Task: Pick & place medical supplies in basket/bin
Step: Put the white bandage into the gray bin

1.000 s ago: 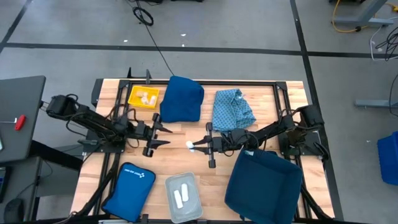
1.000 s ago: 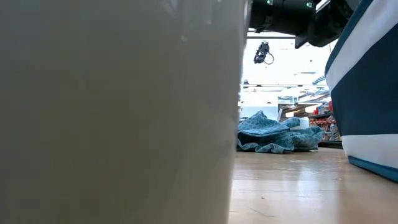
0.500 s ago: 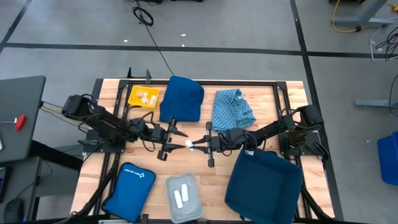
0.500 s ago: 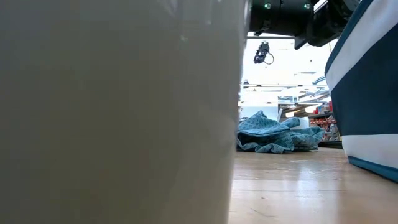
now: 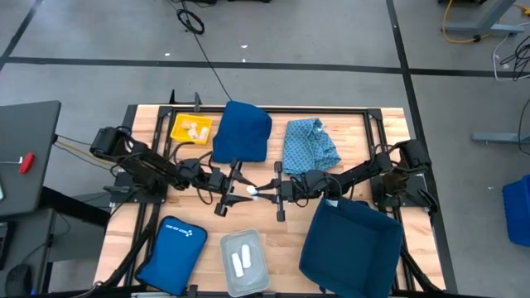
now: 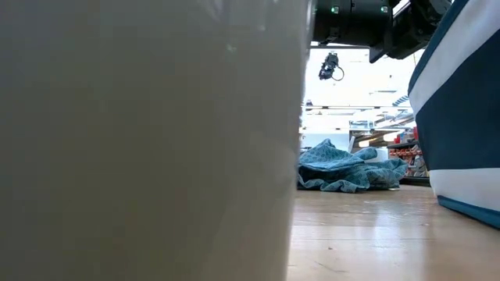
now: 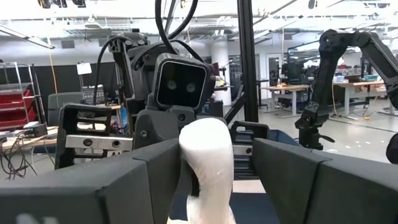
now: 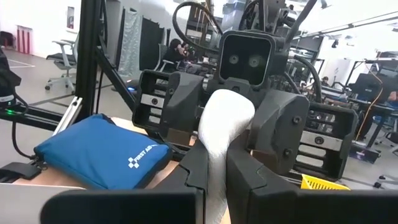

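Note:
I need to grab the white roll by its loose end (image 5: 251,189) with my left gripper next, to put it in the pale bin (image 5: 243,261).
A small white roll (image 5: 251,192) hangs over the table's middle, with my right gripper (image 5: 262,194) shut on it. My left gripper (image 5: 238,189) faces it from the table's left, open. Its fingers (image 8: 181,106) stand on either side of the roll's free end (image 7: 207,155); whether one touches it I cannot tell. A yellow tray (image 5: 190,129) at the far left holds small white supplies. A pale bin (image 5: 243,261) at the near edge holds white rolls. My right gripper pinches the white roll (image 8: 219,163) between its two fingers, which come level from the table's right. The roll's free end (image 8: 227,109) sticks out past the fingertips toward my left gripper. It hangs clear of the table.
A dark blue cloth (image 5: 242,132) and a patterned blue cloth (image 5: 310,145) lie at the far side. A blue first-aid pouch (image 5: 175,248) lies near left and a big dark blue bin (image 5: 352,244) near right. The pale bin's wall (image 6: 148,140) fills most of the low view.
My left gripper has gone toward the table's right, up to the white roll, and its open fingers now stand around the roll's free end. The roll has stayed where it was.

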